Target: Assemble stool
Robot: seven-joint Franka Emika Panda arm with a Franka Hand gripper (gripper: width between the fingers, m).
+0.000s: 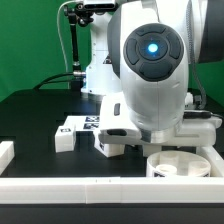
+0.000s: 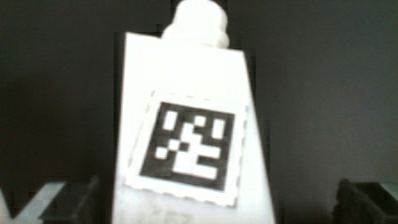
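Note:
The white stool leg (image 2: 192, 120) is between my fingers at its lower end, so my fingers would hold the leg if I closed now. My gripper should close on the leg now.
In the wrist view a white stool leg (image 2: 192, 120) fills the middle, with a black-and-white square tag (image 2: 192, 143) on its face and a rounded peg (image 2: 199, 20) at its far end. My gripper (image 2: 205, 205) is open and straddles this leg. Its dark fingertips (image 2: 45, 205) stand apart from the leg on either side, with a gap showing. In the exterior view the arm's body hides most of the gripper, which sits over a leg (image 1: 108, 146) on the black table. Another leg (image 1: 64, 140) lies to the exterior view's left. The round rimmed disc (image 1: 178, 166) rests at the exterior view's right front.
The marker board (image 1: 88, 124) lies flat behind the legs. A long white rail (image 1: 100, 188) runs along the table's front, and a short piece of rail (image 1: 6, 154) sits at the exterior view's left. A stand with cables (image 1: 78, 50) rises at the back.

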